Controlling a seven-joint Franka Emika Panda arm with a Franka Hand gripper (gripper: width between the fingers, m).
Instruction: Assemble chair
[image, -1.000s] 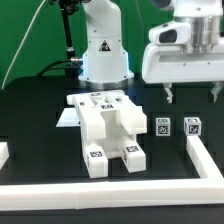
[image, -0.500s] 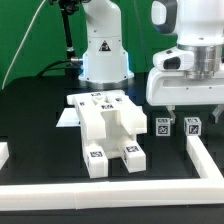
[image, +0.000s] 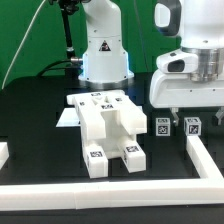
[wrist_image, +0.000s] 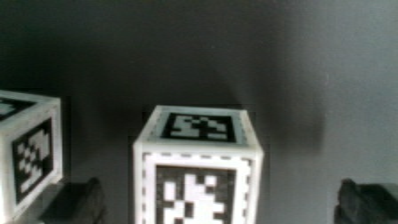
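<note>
My gripper closes on the small tagged block (image: 192, 126) (wrist_image: 196, 175) now, since its fingers reach down on both sides of the block, level with the block's upper part.
The chair's white tagged pieces (image: 108, 130) lie stacked in a cluster at the table's middle. Two small white tagged blocks stand to the exterior view's right of it, one nearer the cluster (image: 162, 127) and one further right (image: 192, 126). My gripper (image: 190, 114) hangs open just above the further block, with a finger on each side. In the wrist view that block (wrist_image: 199, 160) stands upright between my dark fingertips (wrist_image: 79, 200), untouched by either, with my gripper (wrist_image: 222, 205) open around it. The other block (wrist_image: 25, 140) shows at the picture's edge.
A long white border rail (image: 110, 190) runs along the front, and another (image: 205, 158) runs along the exterior view's right, close to the two blocks. A short rail end (image: 3, 152) sits at the left. The robot's base (image: 105, 55) stands behind the cluster.
My gripper has come down from higher up to just above the right-hand small block, still open. The chair pieces have not moved.
</note>
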